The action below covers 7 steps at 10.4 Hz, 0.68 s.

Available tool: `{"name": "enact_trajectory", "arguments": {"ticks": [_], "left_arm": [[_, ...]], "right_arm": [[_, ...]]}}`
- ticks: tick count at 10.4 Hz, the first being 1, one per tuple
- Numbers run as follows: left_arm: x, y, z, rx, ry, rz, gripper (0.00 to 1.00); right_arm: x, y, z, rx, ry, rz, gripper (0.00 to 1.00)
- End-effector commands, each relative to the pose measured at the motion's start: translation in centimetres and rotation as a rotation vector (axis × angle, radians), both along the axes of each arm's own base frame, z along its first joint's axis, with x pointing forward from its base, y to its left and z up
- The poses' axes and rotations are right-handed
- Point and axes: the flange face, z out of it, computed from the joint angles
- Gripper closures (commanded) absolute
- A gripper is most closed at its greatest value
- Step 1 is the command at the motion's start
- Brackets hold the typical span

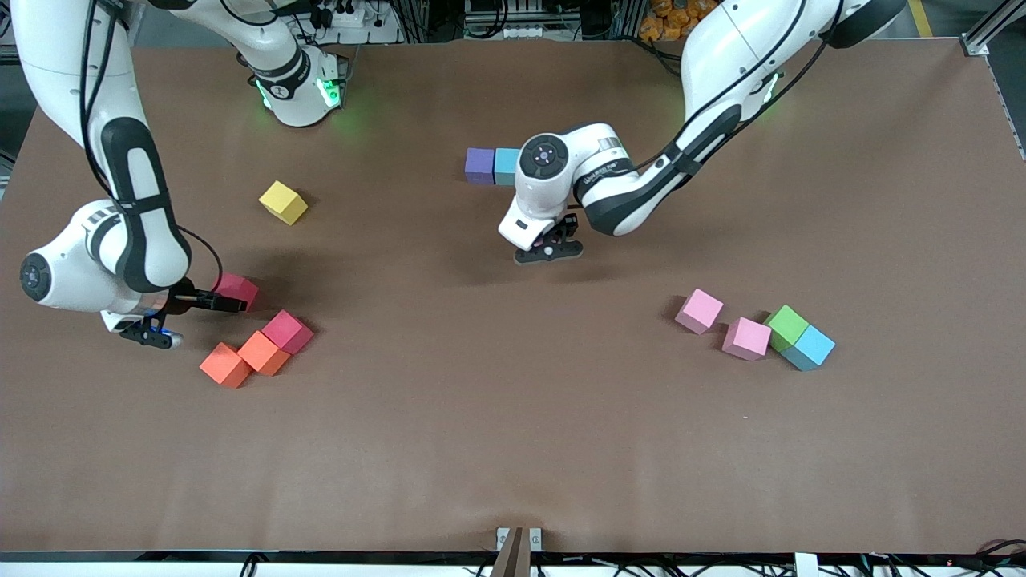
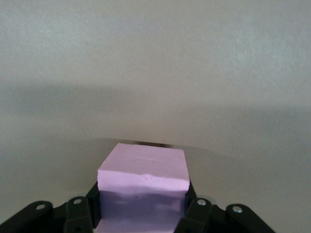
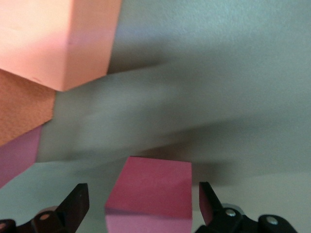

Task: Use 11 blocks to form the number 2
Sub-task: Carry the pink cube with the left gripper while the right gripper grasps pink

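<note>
The right gripper isn't ready to close on the block yet: its fingers are at the block's outward side and should first move about 3 cm back toward the base and about 1 cm up, toward the crimson block's middle (image 1: 239, 288).
My left gripper (image 1: 549, 250) (image 2: 142, 199) is shut on a pink block (image 2: 143, 167) and hangs over bare table just by a purple block (image 1: 479, 166) and a sky-blue block (image 1: 506, 166), which touch in a straight row. In the front view the hand hides the held block. My right gripper (image 1: 227, 302) (image 3: 143, 191) is open and low at the right arm's end, with its fingers at the outward side of a crimson block (image 1: 238, 288) (image 3: 151, 189) and not yet around it.
Close by the right gripper lie another crimson block (image 1: 287, 331) and two orange blocks (image 1: 264, 353) (image 1: 225, 365). A yellow block (image 1: 283, 201) sits farther back. Toward the left arm's end lie two pink blocks (image 1: 699, 310) (image 1: 746, 338), a green one (image 1: 786, 326) and a sky-blue one (image 1: 812, 347).
</note>
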Motion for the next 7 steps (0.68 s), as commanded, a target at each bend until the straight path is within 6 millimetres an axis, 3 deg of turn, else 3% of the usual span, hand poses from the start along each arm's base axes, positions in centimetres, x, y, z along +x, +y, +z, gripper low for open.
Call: {"name": "enact_trajectory", "arguments": {"ticks": [1,4,7], "left_arm": [[-1.1,-0.7,-0.6,0.015,-0.016,-0.048,0.88],[-2.0,-1.1,-1.0,0.021,-0.009,-0.066,0.87],[-3.1,-1.6,-1.7,0.025,0.003,-0.084,0.87]], "right_arm": [[-1.2,0.1,-0.5,-0.005,-0.024,-0.025,0.00],[-3.6,0.7,-0.6,-0.012,-0.038,-0.033,0.00],[-4.1,1.3,1.3,0.015,-0.057,-0.034,0.00]]}}
